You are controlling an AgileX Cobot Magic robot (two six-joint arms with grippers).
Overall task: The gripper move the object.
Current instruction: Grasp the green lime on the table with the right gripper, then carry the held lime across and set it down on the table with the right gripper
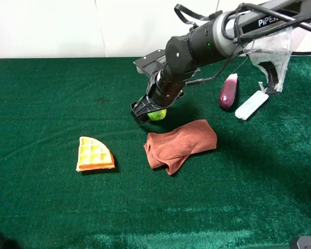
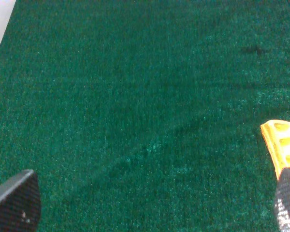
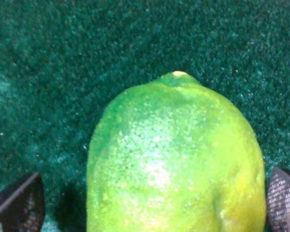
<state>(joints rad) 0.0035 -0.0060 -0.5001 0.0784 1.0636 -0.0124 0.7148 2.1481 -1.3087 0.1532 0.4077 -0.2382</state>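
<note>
I need to close my right gripper now. My fingers are over the green cloth beside the yellow-green fruit (image 1: pixel 158 114) (image 3: pixel 174 159), so it would hold the fruit.
The yellow-green round fruit (image 1: pixel 158 114) lies on the green cloth, just behind the brown towel. In the right wrist view the fruit (image 3: pixel 174 159) fills the middle of the picture. My right gripper (image 1: pixel 148 112) reaches in from the upper right and stands over the fruit. Its fingers are spread wide, one on each side. One fingertip (image 3: pixel 19 205) stands clear of the fruit and the other (image 3: pixel 283 199) is at its edge. My left gripper (image 2: pixel 150 203) is open and empty over bare cloth, and does not show in the exterior view.
A crumpled brown towel (image 1: pixel 179 144) lies in front of the fruit. An orange waffle wedge (image 1: pixel 94 154) lies to the left, and its corner shows in the left wrist view (image 2: pixel 282 145). A purple eggplant (image 1: pixel 228 91) and a white bar (image 1: pixel 251 105) lie at back right, and a plastic bag (image 1: pixel 272 54) hangs from my right arm.
</note>
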